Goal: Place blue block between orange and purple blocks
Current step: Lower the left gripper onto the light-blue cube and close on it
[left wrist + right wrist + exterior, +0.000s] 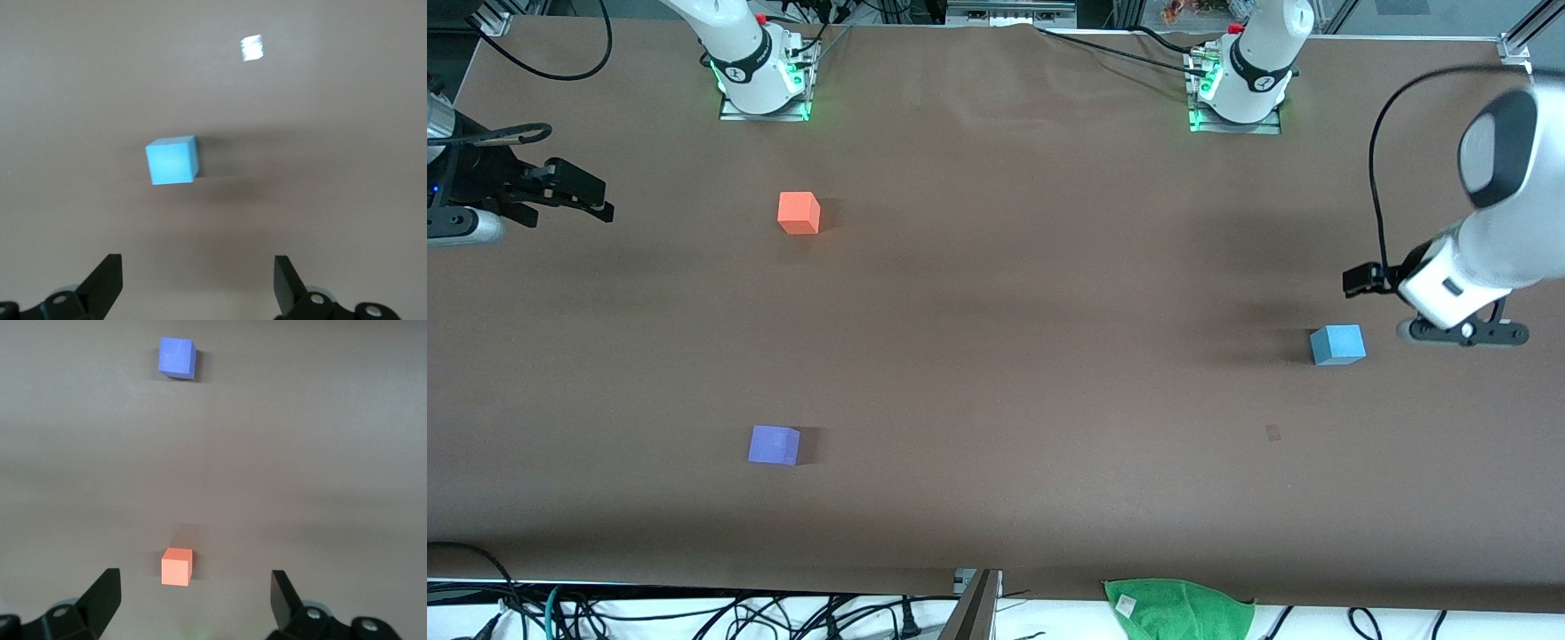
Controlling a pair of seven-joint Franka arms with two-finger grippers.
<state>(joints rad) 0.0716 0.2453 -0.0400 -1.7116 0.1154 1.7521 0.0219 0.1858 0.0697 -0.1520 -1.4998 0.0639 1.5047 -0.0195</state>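
Observation:
I need to put the blue block between the orange point(177, 567) and purple blocks, so next I should grab it by its opposite sides with my left gripper.
The sky-blue block point(1337, 345) sits on the brown table toward the left arm's end; it also shows in the left wrist view point(172, 160). The orange block point(799, 213) and the purple block point(774, 444) sit apart toward the right arm's end, the purple one nearer the front camera. Both show in the right wrist view, orange point(177, 567) and purple point(177, 357). My left gripper point(1362, 281) point(198, 267) hangs open and empty beside the blue block, apart from it. My right gripper point(591, 197) point(195, 587) is open and empty at the table's edge, beside the orange block.
A green cloth point(1178, 609) lies at the table's front edge. A small pale mark point(1273, 433) is on the table nearer the front camera than the blue block, shining white in the left wrist view point(252, 48). Cables run along the front edge.

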